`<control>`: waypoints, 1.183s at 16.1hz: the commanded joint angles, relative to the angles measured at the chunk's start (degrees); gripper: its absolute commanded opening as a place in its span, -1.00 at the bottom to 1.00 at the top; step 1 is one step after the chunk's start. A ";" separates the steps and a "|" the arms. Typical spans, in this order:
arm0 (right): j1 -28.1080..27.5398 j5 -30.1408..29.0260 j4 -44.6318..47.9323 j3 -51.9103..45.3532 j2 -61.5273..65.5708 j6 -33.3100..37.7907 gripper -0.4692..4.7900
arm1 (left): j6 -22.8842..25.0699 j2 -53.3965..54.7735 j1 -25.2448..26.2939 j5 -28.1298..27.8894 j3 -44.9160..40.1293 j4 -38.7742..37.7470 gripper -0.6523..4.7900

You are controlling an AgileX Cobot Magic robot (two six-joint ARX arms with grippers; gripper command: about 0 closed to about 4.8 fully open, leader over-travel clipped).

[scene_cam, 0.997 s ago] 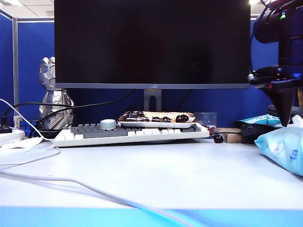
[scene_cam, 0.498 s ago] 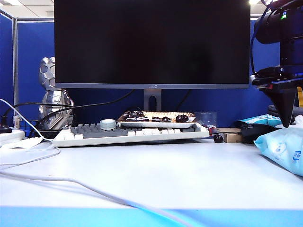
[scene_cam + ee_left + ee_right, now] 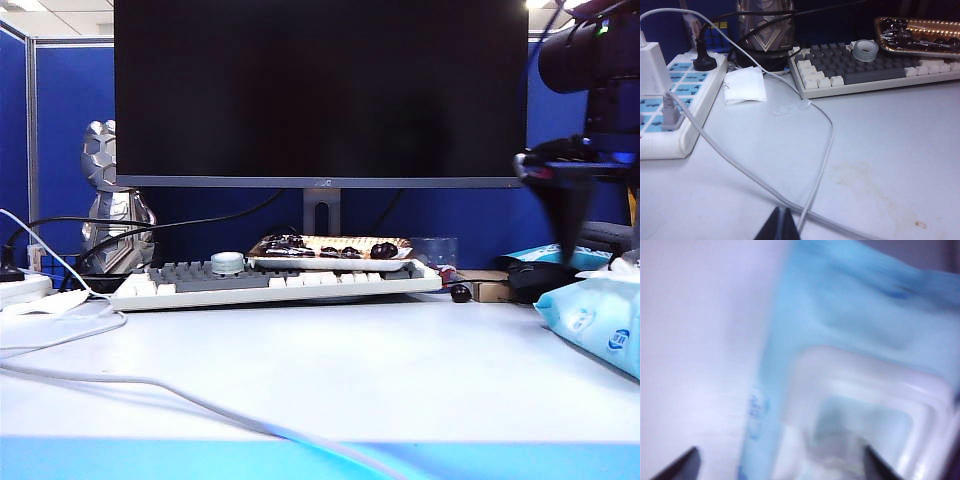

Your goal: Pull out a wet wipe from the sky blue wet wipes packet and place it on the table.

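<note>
The wipe needs to come out of the sky blue packet, so my right gripper should next grab the wet wipe by its exposed top (image 3: 624, 268) (image 3: 832, 452).
The sky blue wet wipes packet (image 3: 598, 318) lies on the table (image 3: 330, 370) at the right edge of the exterior view. My right gripper (image 3: 781, 466) hangs open just above it, its dark fingers (image 3: 558, 228) pointing down. In the right wrist view, which is blurred, the packet (image 3: 840, 315) fills the right two thirds of the picture, with bare table at the left, and its white lid frame (image 3: 875, 385) sits between the spread jaws. A pale fold of wet wipe (image 3: 834, 446) shows in the opening, and a white tuft (image 3: 618, 266) rises from the packet top. My left gripper (image 3: 781, 227) is shut and empty, low over the table beside a white cable (image 3: 820, 165).
A keyboard (image 3: 275, 282) with a tape roll (image 3: 228, 263) and a tray of dark food (image 3: 330, 250) stands under the monitor (image 3: 320, 90). A power strip (image 3: 675, 110), cables and a small white scrap (image 3: 744, 85) lie at the left. A smaller light blue packet (image 3: 548, 254) lies behind the big one.
The right gripper's jaws have spread wider and its visible finger has swung left in the exterior view. The packet has sunk slightly and lies flatter.
</note>
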 commanded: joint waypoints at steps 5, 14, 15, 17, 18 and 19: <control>-0.04 8.98 -1.05 0.35 -0.35 -0.26 0.36 | -0.17 -0.17 -0.02 0.00 -0.02 -0.74 -0.77; -0.02 8.96 -1.25 0.35 -0.35 -0.55 -0.04 | -0.17 -0.17 -0.02 0.00 -0.02 -0.74 -0.77; -0.02 8.96 -1.29 0.35 -0.35 -0.57 -0.09 | -0.17 -0.17 -0.02 0.00 -0.02 -0.74 -0.77; -0.02 8.52 -1.38 0.35 -0.35 -0.94 -0.34 | -0.17 -0.17 -0.02 -0.02 -0.02 -0.74 -0.77; -0.02 8.52 -1.51 0.35 -0.35 -1.16 -0.42 | -0.17 -0.17 -0.02 0.00 -0.02 -0.74 -0.77; -0.02 8.52 -1.60 0.35 -0.35 -1.38 -0.43 | -0.17 -0.17 -0.02 0.00 -0.02 -0.76 -0.77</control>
